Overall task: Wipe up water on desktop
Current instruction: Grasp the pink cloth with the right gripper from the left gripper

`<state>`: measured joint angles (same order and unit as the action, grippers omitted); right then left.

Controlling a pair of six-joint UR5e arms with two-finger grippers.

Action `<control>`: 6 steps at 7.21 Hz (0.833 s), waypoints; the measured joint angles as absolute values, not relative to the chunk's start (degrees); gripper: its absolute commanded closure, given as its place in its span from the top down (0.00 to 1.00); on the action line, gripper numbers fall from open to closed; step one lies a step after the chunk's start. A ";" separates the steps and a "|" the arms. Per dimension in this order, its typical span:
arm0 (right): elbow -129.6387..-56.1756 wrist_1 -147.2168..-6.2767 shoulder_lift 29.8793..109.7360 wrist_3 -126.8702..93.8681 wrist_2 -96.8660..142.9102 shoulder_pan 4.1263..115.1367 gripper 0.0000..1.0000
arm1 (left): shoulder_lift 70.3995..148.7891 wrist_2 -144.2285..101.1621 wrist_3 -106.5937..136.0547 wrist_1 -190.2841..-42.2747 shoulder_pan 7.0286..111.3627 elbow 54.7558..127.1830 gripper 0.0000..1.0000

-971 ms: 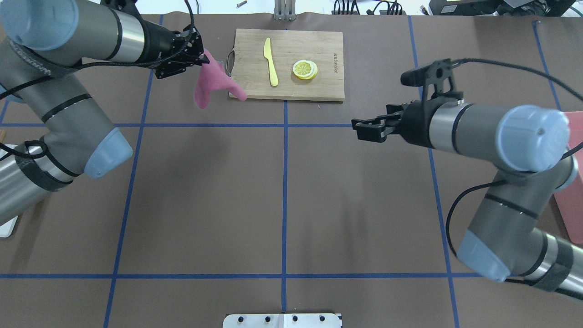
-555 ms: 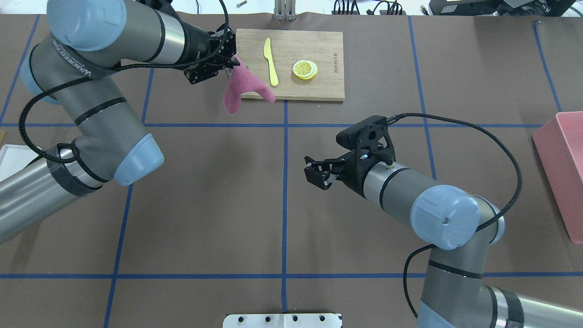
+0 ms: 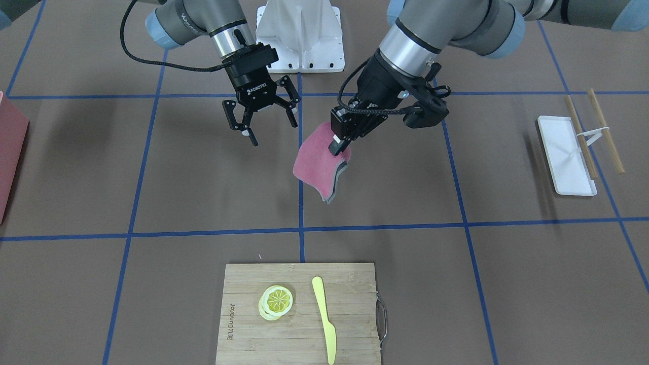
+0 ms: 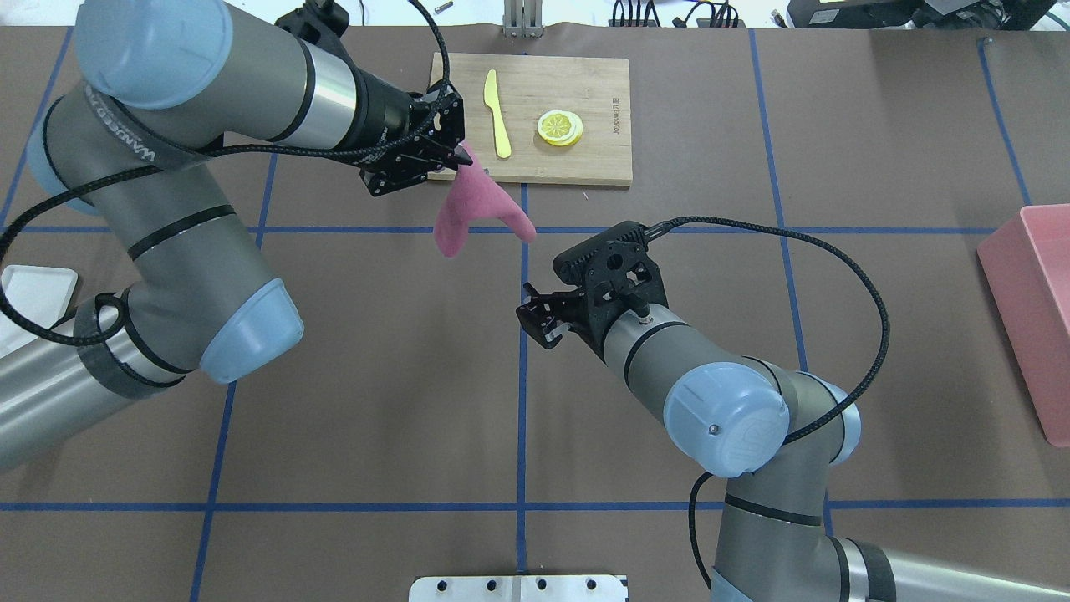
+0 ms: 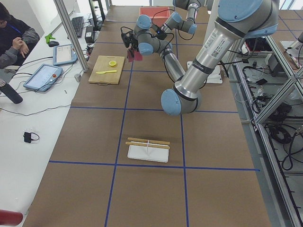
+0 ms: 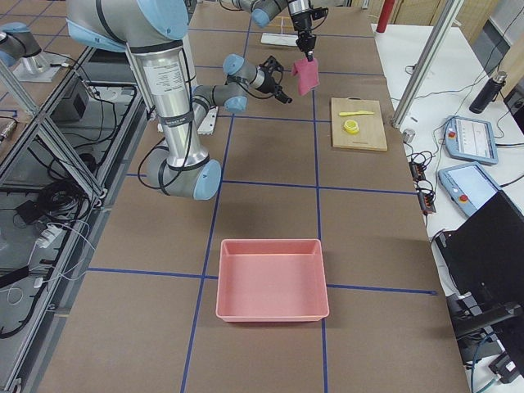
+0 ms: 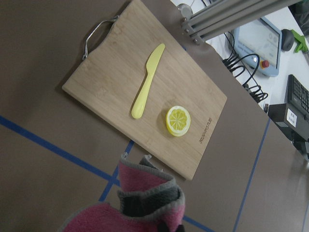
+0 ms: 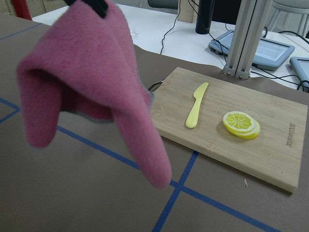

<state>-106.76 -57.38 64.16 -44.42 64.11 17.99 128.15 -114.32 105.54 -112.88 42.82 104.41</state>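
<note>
My right gripper is to wipe up the water on the desktop next, and it will hold the pink cloth by its side edge (image 3: 305,150) for that.
My left gripper (image 4: 459,160) is shut on the top of a pink cloth with a grey edge (image 4: 468,214) and holds it hanging above the brown desktop (image 4: 376,376), just in front of the cutting board's near left corner. In the front view the left gripper (image 3: 338,145) pinches the cloth (image 3: 317,165) over the centre tape line. My right gripper (image 4: 535,322) is open and empty, a little nearer the robot, facing the cloth (image 8: 91,72); it also shows in the front view (image 3: 269,126). I see no water patch on the desktop (image 3: 203,192).
A bamboo cutting board (image 4: 585,163) at the far middle carries a yellow knife (image 4: 497,113) and lemon slices (image 4: 560,127). A pink bin (image 4: 1032,309) stands at the right edge. A white stand (image 3: 565,152) with two wooden bars is at the robot's left.
My left arm has carried the cloth right and nearer, from beside the board's left edge to its near corner. My right arm has swung in to the centre line.
</note>
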 measured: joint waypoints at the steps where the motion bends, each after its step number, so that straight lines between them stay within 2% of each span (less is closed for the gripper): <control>1: -106.60 -57.34 63.95 -44.40 63.49 17.96 0.99 | 127.95 -115.02 105.55 -111.95 41.16 105.85 0.00; 2: -106.56 -57.32 63.81 -44.39 63.20 17.93 0.98 | 127.93 -115.16 105.56 -111.62 39.69 106.61 0.00; 3: -106.51 -57.31 63.76 -44.39 62.94 17.87 0.90 | 127.93 -115.17 105.56 -111.50 38.70 107.28 0.00; 4: -106.44 -57.31 63.74 -44.38 62.68 17.82 0.65 | 127.91 -115.31 105.56 -111.49 38.20 108.05 0.00; 5: -106.37 -57.31 63.74 -44.39 62.58 17.79 0.45 | 127.89 -115.47 105.56 -111.51 38.00 108.56 0.00; 6: -106.31 -57.30 63.77 -44.39 62.57 17.76 0.33 | 127.89 -115.54 105.56 -111.54 37.92 108.70 0.00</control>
